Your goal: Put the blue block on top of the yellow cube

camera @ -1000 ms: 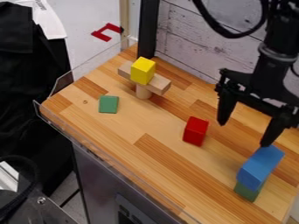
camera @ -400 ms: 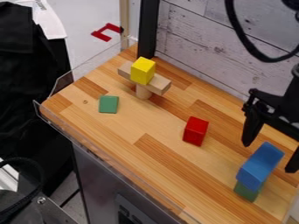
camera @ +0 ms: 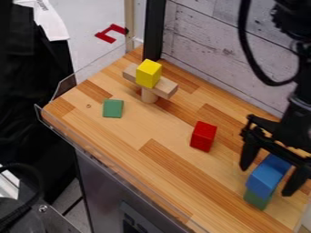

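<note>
I should next grab the blue block (camera: 265, 178) by its opposite upright sides with my gripper. Then I should put the block on top of the yellow cube.
At the lower right of the table, my black gripper (camera: 265, 180) is open, with one finger on each side of the blue block (camera: 265, 178). A gap shows between the left finger and the block; whether the right finger touches it I cannot tell. The blue block stands on a green block (camera: 258, 199), and the gripper's body covers part of its upper end. Toward the back left, the yellow cube (camera: 148, 73) rests on a wooden plank held up by a round wooden post.
A red block (camera: 203, 136) stands mid-table, left of the gripper. The wooden plank (camera: 166, 88) sticks out on both sides beneath the yellow cube. A flat green piece (camera: 113, 108) lies to the left. A clear low barrier edges the table's left and front sides.
The gripper first moved right, clear of the blue block's top, then came back left and down, so its fingers now straddle the block. The blocks have not moved.
</note>
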You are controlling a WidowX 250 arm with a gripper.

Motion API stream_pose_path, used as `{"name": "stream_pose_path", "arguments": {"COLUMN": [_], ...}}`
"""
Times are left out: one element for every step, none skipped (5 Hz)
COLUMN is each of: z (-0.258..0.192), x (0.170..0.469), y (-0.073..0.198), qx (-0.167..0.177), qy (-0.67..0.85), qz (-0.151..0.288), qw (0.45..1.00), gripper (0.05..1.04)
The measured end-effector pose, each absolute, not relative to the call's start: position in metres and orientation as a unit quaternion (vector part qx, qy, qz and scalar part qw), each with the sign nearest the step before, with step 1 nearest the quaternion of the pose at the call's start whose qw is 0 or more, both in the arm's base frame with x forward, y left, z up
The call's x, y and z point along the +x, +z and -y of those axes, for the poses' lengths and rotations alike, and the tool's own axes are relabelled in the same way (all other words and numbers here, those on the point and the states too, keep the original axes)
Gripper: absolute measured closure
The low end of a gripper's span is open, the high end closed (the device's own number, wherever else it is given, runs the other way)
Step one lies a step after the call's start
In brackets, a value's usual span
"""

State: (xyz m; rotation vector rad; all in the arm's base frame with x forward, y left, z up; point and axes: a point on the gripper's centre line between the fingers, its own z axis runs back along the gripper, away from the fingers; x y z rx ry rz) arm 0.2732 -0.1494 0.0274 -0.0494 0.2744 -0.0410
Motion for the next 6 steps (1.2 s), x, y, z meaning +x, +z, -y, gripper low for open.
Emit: {"name": "stream_pose_path", "arguments": {"z": [0.147,0.145,0.144,0.151,0.141,0.112], "x": [0.27,0.27,0.273,0.293,0.301,0.307], "y": [0.016,0.014,0.023,0.066,0.091,0.094], "qx": [-0.03,-0.028,-0.023,-0.044,-0.049,-0.031], "qy": [-0.012,-0.011,-0.009,0.002,0.029,0.136], "qz": [-0.153,-0.153,-0.142,-0.077,-0.046,-0.052], "qw": [0.988,0.988,0.99,0.996,0.997,0.989], "gripper": [0.14,0.414,0.48,0.48,0.48,0.48]}}
